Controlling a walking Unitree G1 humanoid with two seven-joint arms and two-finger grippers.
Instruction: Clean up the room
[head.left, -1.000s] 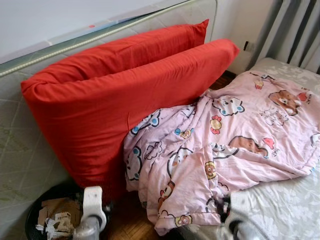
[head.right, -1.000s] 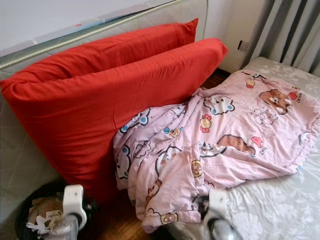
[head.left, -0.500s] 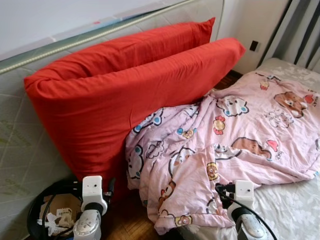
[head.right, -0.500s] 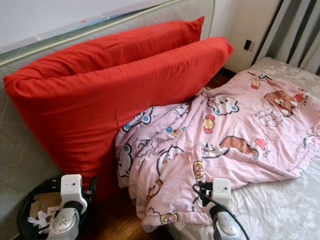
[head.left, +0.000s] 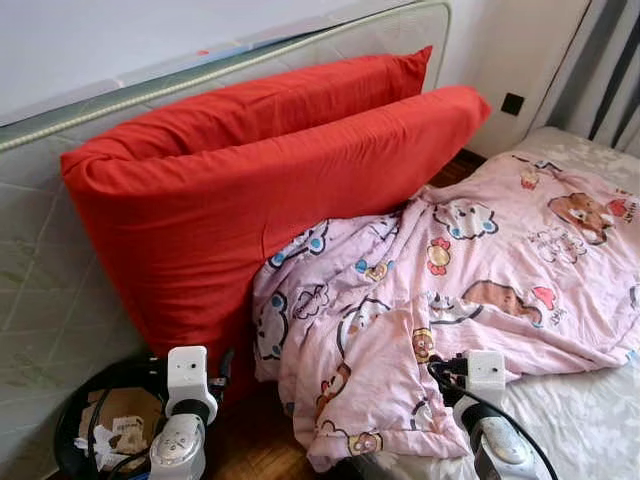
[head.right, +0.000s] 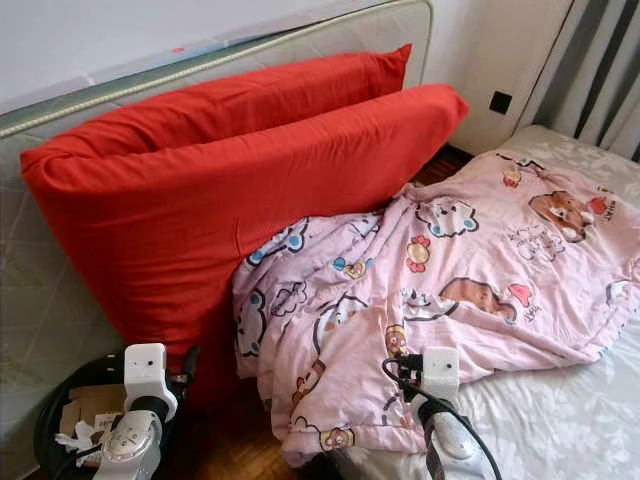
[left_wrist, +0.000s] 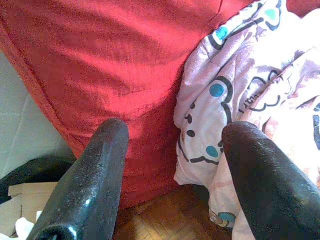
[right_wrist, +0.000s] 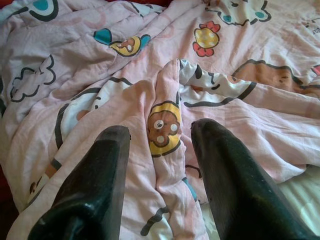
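My right gripper should next move back and reach for the blanket (head.left: 450, 290) by its near corner, because that corner lies loose at the edge of the bed while my fingers are still too far out over the blanket.
One big red cushion (head.left: 260, 190), folded double, leans upright against a quilted mattress (head.left: 40, 290) that stands on its side. A pink cartoon-print blanket (head.left: 450, 290) lies crumpled over the bed, and its near corner hangs down toward the floor. My left gripper (left_wrist: 175, 132) is open, low beside the bottom of the red cushion (left_wrist: 100, 65) and the blanket's hanging fold (left_wrist: 220, 95). My right gripper (right_wrist: 161, 129) is open just over the blanket's near folds (right_wrist: 160, 125), with nothing held. Both wrists sit low in the eye views, the left (head.left: 188, 372) and the right (head.left: 485, 372).
A black bin (head.left: 80, 420) with cardboard and paper scraps stands on the wooden floor (head.left: 255, 445) at my lower left. The bed's grey floral sheet (head.left: 590, 420) runs to the right. Curtains (head.left: 610, 80) and a wall socket (head.left: 513, 103) are behind.
Both arms have risen slightly, the right one at the blanket's near edge. The view has shifted slightly; cushion and blanket lie as before.
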